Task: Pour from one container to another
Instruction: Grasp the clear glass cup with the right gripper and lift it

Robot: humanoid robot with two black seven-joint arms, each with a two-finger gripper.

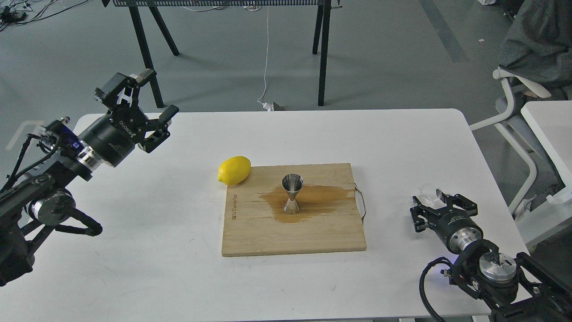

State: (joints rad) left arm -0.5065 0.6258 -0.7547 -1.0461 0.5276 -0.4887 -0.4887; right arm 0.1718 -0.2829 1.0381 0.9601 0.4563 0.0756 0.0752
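Note:
The clear glass cup will be picked up around its body (pixel 427 197) by my right gripper next, to pour into the steel jigger (pixel 292 193).
The steel jigger (pixel 292 193) stands upright in the middle of a wooden board (pixel 268 237), on a brown wet stain (pixel 321 199). The clear glass cup (pixel 428 192) rests on the white table at the right, faint and hard to make out. My right gripper (pixel 441 203) is closed on the cup, its fingers holding it from either side. My left gripper (pixel 148 97) is open and empty, raised above the table's far left corner, well away from the board.
A yellow lemon (pixel 234 170) lies against the board's far left corner. The board has a wire handle (pixel 361 203) on its right edge. The white table (pixel 156 250) ends just right of my right arm. A chair (pixel 514 112) stands beyond that edge.

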